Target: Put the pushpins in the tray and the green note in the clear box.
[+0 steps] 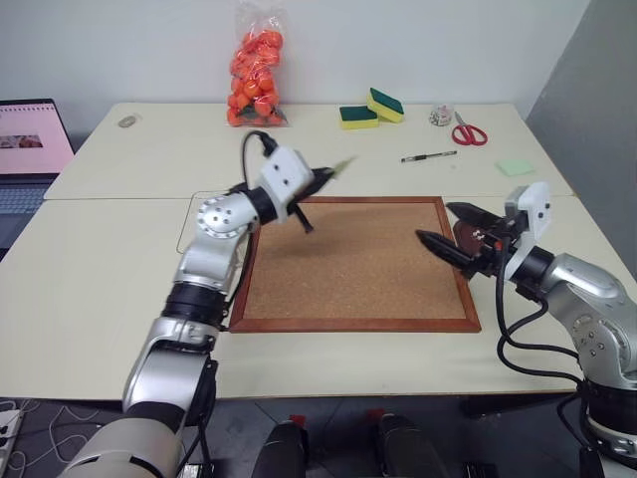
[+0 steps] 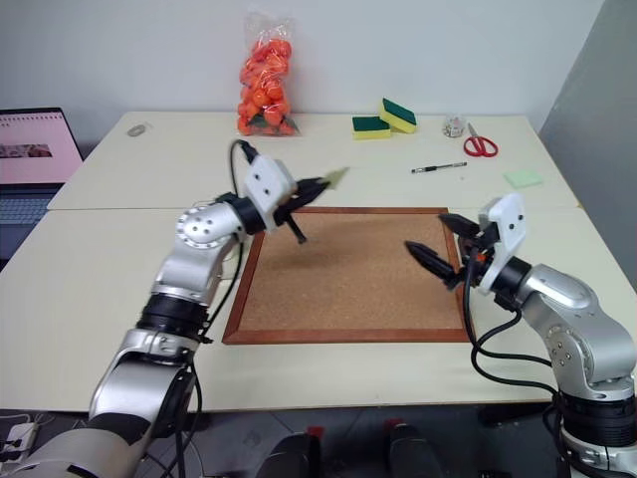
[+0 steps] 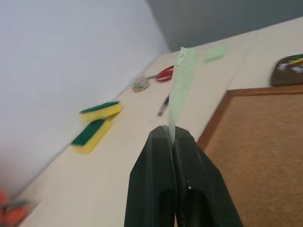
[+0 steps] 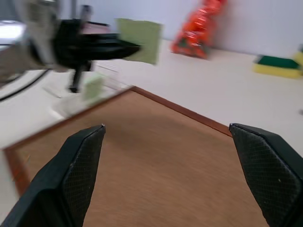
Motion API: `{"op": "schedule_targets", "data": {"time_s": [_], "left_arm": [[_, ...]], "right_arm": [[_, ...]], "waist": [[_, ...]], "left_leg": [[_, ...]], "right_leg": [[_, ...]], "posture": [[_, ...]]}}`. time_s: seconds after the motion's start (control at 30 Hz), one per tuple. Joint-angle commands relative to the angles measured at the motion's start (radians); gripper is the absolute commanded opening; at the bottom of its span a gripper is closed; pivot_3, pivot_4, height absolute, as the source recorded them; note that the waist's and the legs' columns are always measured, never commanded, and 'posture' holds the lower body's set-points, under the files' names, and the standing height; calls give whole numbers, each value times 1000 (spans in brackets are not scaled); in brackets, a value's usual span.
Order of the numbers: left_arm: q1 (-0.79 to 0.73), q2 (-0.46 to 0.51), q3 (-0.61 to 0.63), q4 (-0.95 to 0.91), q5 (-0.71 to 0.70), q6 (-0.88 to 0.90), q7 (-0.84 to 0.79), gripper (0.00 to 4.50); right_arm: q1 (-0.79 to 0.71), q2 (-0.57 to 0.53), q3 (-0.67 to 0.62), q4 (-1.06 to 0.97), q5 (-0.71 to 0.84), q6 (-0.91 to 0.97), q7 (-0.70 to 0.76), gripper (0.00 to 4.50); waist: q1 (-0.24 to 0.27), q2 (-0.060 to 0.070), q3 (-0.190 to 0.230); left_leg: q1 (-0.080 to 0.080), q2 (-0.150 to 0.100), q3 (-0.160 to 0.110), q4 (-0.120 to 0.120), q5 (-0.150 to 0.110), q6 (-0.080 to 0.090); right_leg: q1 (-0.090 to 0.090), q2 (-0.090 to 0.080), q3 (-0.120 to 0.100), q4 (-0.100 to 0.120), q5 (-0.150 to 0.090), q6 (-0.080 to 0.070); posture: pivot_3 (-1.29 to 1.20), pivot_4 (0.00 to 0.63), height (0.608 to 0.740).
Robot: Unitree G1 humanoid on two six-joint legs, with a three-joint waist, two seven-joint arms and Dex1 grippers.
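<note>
My left gripper should wait before it releases the note, and I will move the note about 11 cm across, toward the clear box, and about 4 cm down first. The green note [image 3: 182, 80] sticks up high over the cork board [image 3: 258, 151], away from the box.
My left gripper [image 1: 326, 175] is shut on one edge of the green note [image 1: 344, 164]. It holds the note in the air above the far left corner of the cork board [image 1: 358, 264]; the right wrist view shows the note [image 4: 140, 40] sticking out past the black fingers. The clear box [image 1: 189, 221] lies left of the board, mostly behind my left arm. My right gripper [image 1: 447, 228] hangs open and empty over the board's right edge. The dark brown tray [image 3: 286, 74] sits just past that edge, with blurred yellow-headed pushpins [image 3: 295, 60] in it.
Another pale green note [image 1: 516, 167] lies at the far right, near red scissors [image 1: 470, 131] and a pen [image 1: 430, 156]. Two yellow-green sponges [image 1: 370, 110] and a bag of orange balls [image 1: 259, 70] stand at the back. A laptop [image 1: 30, 149] is at the far left.
</note>
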State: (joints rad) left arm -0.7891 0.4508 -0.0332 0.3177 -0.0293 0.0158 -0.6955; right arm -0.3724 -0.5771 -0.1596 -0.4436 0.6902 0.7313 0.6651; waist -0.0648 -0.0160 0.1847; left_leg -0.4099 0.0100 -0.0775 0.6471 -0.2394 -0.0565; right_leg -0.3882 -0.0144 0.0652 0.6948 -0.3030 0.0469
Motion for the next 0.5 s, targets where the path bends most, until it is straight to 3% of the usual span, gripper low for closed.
{"op": "schedule_targets", "data": {"time_s": [0.03, 0.23, 0.5], "left_arm": [[59, 87, 66, -159, 25, 169, 66, 0], [155, 186, 105, -255, 48, 349, 113, 0], [177, 228, 72, -224, 115, 402, 160, 0]], "right_arm": [[-100, -16, 48, -45, 108, 64, 73, 4453], [-244, -41, 195, 54, 37, 24, 212, 4453], [-303, -15, 252, 145, -36, -56, 276, 4453]], "waist": [[-1, 0, 0], [9, 0, 0], [29, -1, 1]], "left_leg": [[1, 0, 0, 0, 0, 0], [2, 0, 0, 0, 0, 0], [1, 0, 0, 0, 0, 0]], "right_leg": [[0, 0, 1, 1, 0, 0], [1, 0, -1, 1, 0, 0], [0, -1, -2, 0, 0, 0]], "posture": [[0, 150, 740], [0, 150, 740], [0, 150, 740]]}}
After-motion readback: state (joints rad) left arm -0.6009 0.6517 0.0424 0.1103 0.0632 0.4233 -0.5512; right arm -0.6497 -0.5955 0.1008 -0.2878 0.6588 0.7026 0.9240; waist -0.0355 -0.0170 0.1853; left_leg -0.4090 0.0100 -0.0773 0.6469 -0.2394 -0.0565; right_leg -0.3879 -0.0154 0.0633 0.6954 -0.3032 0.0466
